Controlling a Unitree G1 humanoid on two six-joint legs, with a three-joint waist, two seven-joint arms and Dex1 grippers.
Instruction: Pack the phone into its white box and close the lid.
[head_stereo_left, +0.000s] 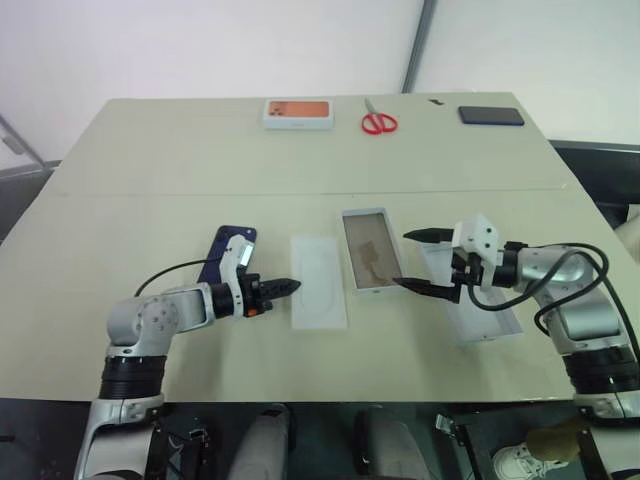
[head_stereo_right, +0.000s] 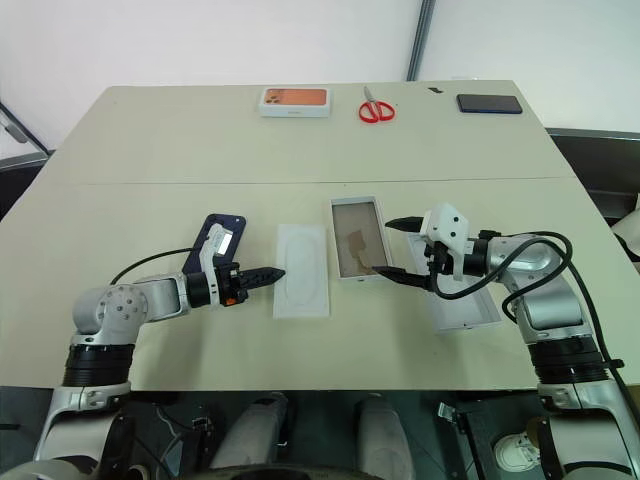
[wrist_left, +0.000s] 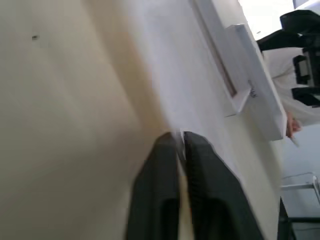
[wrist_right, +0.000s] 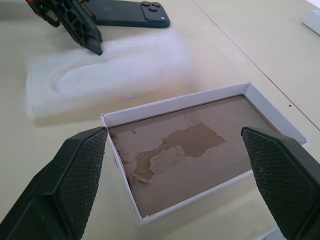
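My right gripper is to grab the open box (head_stereo_left: 393, 248) by its short side next, so that the white box is ready for packing the insert (head_stereo_left: 317, 282) and the phone.
The dark navy phone (head_stereo_left: 222, 245) lies back up on the table, partly behind my left wrist. Lying lengthwise at the table's middle is the white box (head_stereo_left: 350, 250), open, its tan inside bare. To its right rests the lid (head_stereo_left: 480, 320), partly covered by my right hand. My left gripper (head_stereo_left: 288, 287) is shut, its tips at the left edge of a flat white insert sheet (head_stereo_left: 318, 282); whether they pinch that edge I cannot tell. My right gripper (head_stereo_left: 411, 260) stands wide open beside the box's right wall, with nothing between its fingers.
Along the far edge of the table lie a white box with an orange picture (head_stereo_left: 298, 113), red scissors (head_stereo_left: 379, 122) and a black phone (head_stereo_left: 491, 115). The insert sheet sits between the navy phone and the white box.
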